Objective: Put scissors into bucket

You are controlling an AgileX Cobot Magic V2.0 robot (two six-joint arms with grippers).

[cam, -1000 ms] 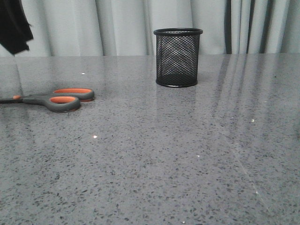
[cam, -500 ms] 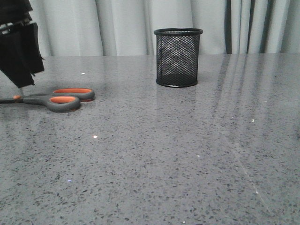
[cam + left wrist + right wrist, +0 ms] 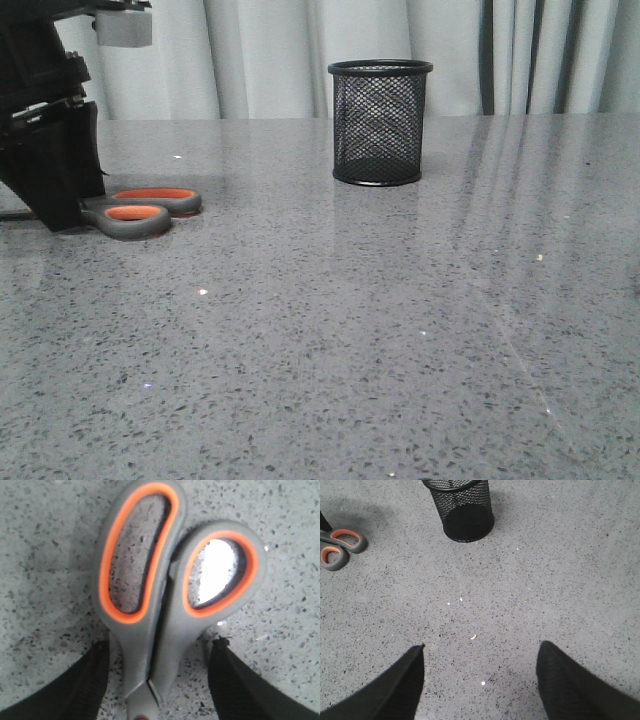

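My left gripper closes on the handle neck [image 3: 152, 652] of the scissors now, since my fingers are low over the grey table on either side of the neck.
The scissors [image 3: 140, 212] lie flat on the grey table at the left, handles pointing right; their blades are hidden behind my left gripper [image 3: 55, 195]. In the left wrist view the grey handles with orange-lined loops [image 3: 160, 580] fill the frame, and my left gripper [image 3: 159, 647] is open, a finger on each side of the handle neck, not touching it. The black mesh bucket [image 3: 380, 122] stands upright at the back centre, apart from the scissors. It also shows in the right wrist view [image 3: 461, 507]. My right gripper [image 3: 480, 650] is open and empty above bare table.
Grey speckled tabletop [image 3: 400, 330] stretches from the front to the curtain [image 3: 250, 50] at the back. A few small white specks [image 3: 473, 636] lie on the table near my right gripper.
My left gripper has come down and to the right from the upper left, and now stands on the table over the scissors' neck, hiding the pivot and blades. Scissors and bucket have not moved.
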